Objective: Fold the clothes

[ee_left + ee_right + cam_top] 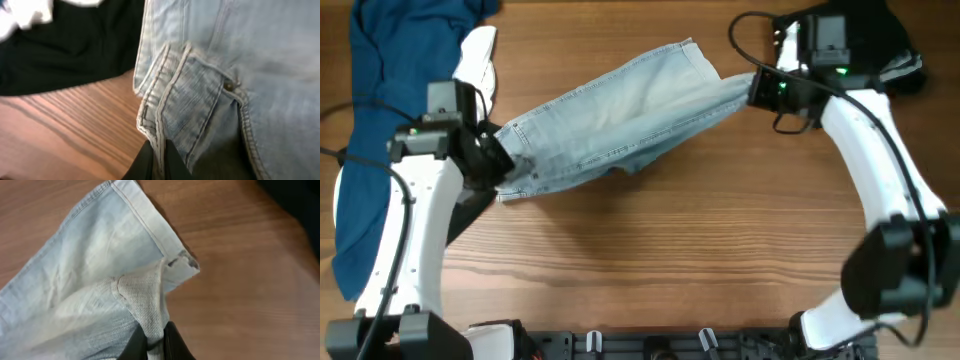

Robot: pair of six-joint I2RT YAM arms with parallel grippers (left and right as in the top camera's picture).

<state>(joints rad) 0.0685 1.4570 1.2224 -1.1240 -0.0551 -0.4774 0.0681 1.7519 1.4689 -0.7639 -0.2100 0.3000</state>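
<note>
The jeans' waistband edge is above the wood and would fall short in a fold if released now, so my left gripper must keep holding it and first move about 5 cm down and about 4 cm outward, then let go.
The light-blue denim jeans (620, 115) hang stretched across the middle of the wooden table, held at both ends. My left gripper (498, 160) is shut on the waistband edge, whose stitched seam runs between the black fingers in the left wrist view (159, 162). My right gripper (752, 88) is shut on a bunched fold of the leg near the hem; the right wrist view shows the pale inside of the denim (145, 305) pinched between its fingers (156, 345). The hemmed leg end (150, 222) lies on the wood.
A navy garment (380, 110) covers the table's left side, with a white garment (480, 60) sticking out from under it. A black garment (880, 40) lies at the far right corner and shows dark in the right wrist view (65, 45). Bare wood (670, 250) runs along the front.
</note>
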